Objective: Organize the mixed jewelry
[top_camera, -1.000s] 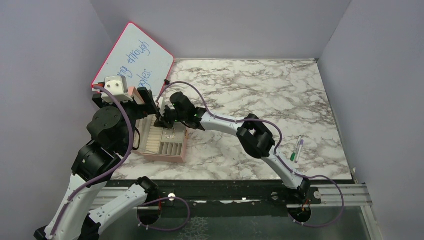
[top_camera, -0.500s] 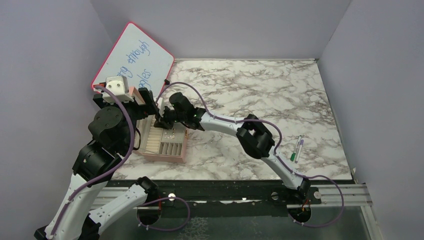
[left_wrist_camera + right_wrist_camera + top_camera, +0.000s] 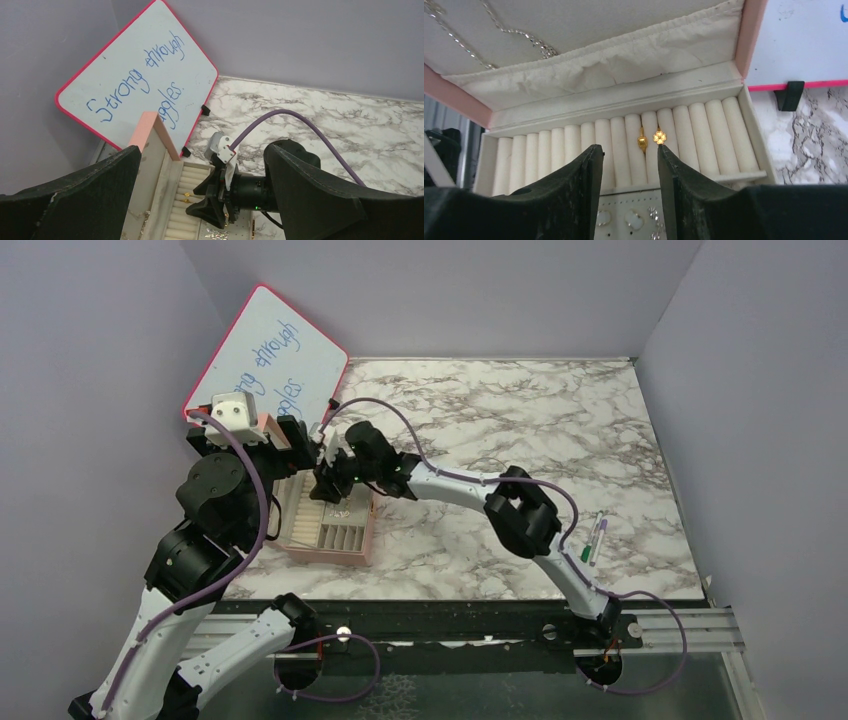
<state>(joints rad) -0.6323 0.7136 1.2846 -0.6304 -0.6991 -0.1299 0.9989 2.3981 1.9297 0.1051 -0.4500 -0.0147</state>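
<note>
My right gripper is to grab the pink box next by its side near the box's front corner (image 3: 370,540). That leaves the ring rolls free to hold jewelry.
The pink box (image 3: 751,30) lies open, with cream ring rolls inside. Two gold rings of the mixed jewelry stand in the rolls: a heart-topped one (image 3: 642,141) and a clover-topped one (image 3: 659,136). My right gripper (image 3: 628,152) hovers open just in front of them with nothing between its fingers; it is over the box (image 3: 335,550) in the top view (image 3: 328,485). Small studs (image 3: 631,217) sit on the panel below. My left gripper (image 3: 202,150) is wide open and empty at the left of the box, with the raised lid (image 3: 150,125) near its left finger.
A thin chain (image 3: 514,32) lies in the lid's pocket. A red-framed whiteboard (image 3: 270,360) leans on the left wall behind the box. A green-and-white pen (image 3: 595,538) lies on the marble top at the right, beside the right arm's elbow.
My right gripper's jaws have gone from shut to open over the ring rolls, and its arm has shifted slightly. The left arm has not moved.
</note>
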